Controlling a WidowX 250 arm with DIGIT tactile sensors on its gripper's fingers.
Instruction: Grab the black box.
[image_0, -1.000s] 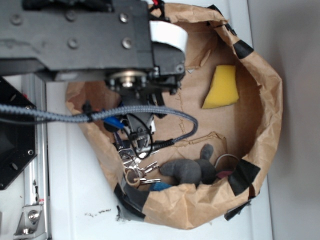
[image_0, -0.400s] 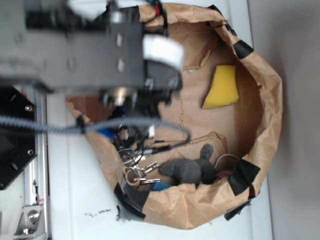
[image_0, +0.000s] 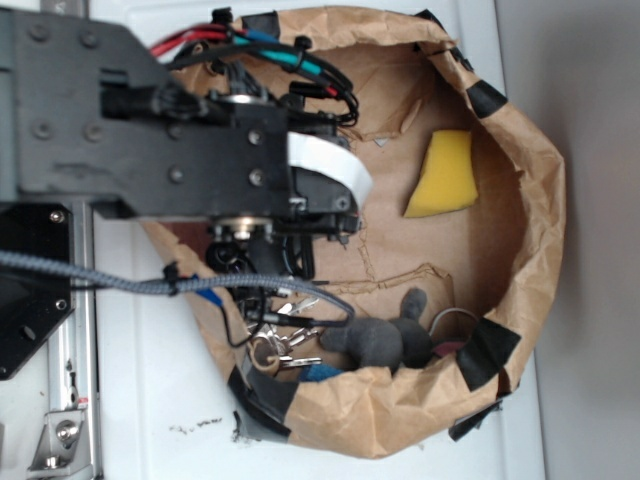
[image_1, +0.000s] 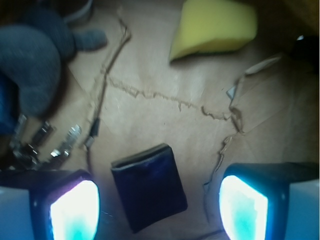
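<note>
Next, my gripper grabs the box by its opposite long sides to pick the black box (image_1: 149, 187) off the brown paper bottom of the bag.
The black box (image_1: 149, 187), a small flat dark case with rounded corners, lies on the brown paper floor of the bag. In the wrist view it sits between my two lit fingertips, slightly skewed, with paper showing on both sides. My gripper (image_1: 159, 210) is open above it, with the left fingertip (image_1: 75, 210) and the right fingertip (image_1: 245, 207) both clear of the box. In the exterior view my arm (image_0: 180, 130) covers the box and the jaws.
The brown paper bag's wall (image_0: 530, 230) rings the area. Inside are a yellow sponge (image_0: 443, 175) (image_1: 212, 27), a grey plush toy (image_0: 380, 340) (image_1: 35, 60) and a bunch of keys (image_0: 280, 345) (image_1: 45, 142) just in front of the box. A black machine plate (image_0: 30, 290) stands outside at the left.
My arm has swung: its big link now lies lower in the exterior picture, and the wrist has moved towards the front, nearer the keys.
</note>
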